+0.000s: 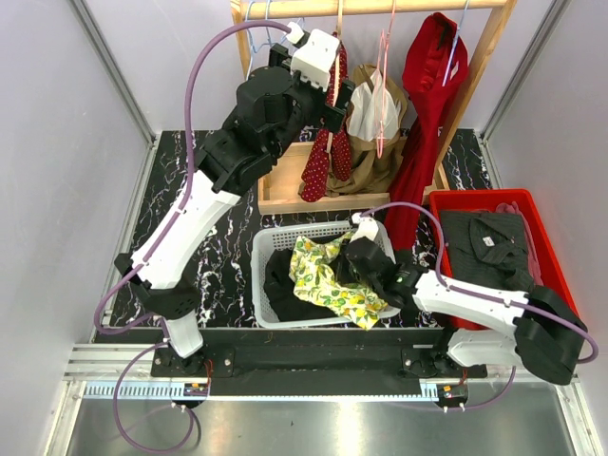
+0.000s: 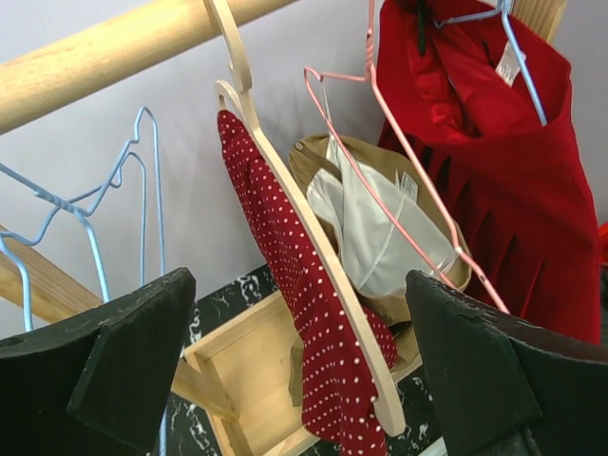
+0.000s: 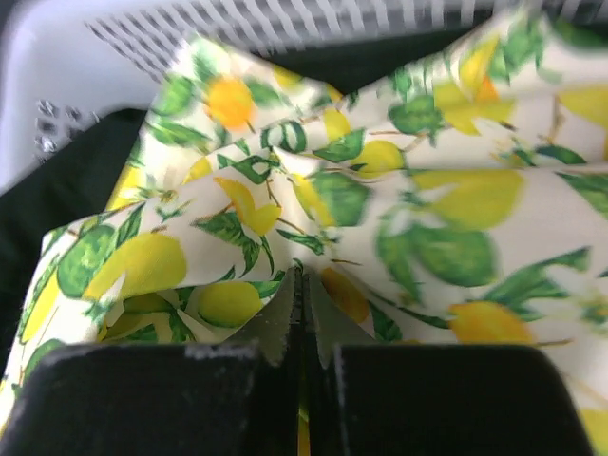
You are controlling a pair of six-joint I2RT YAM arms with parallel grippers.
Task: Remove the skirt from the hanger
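Note:
I need to remove the skirt from the hanger, so my left gripper needs to grab the wooden hanger (image 2: 318,256) by its lower end (image 2: 383,396) next. That leaves the hook and the skirt free.
A dark red, white-dotted garment (image 1: 318,166) (image 2: 304,313), which I take for the skirt, hangs draped over a wooden hanger (image 2: 318,256) on the rail (image 1: 380,8). My left gripper (image 1: 332,112) (image 2: 304,380) is raised to it and open. Its fingers (image 2: 114,361) stand wide on either side of the hanger's lower end without touching it. My right gripper (image 1: 359,261) (image 3: 304,285) is down in the white basket (image 1: 266,242). It is shut on a fold of lemon-print cloth (image 1: 328,275) (image 3: 285,171).
A brown garment with white lining (image 1: 375,133) (image 2: 380,228) hangs on a pink wire hanger beside a red dress (image 1: 432,85) (image 2: 494,142). Empty blue wire hangers (image 2: 95,209) hang at the left. A red bin (image 1: 546,204) holds a dark shirt (image 1: 489,242). The rack's wooden base (image 1: 285,190) lies below.

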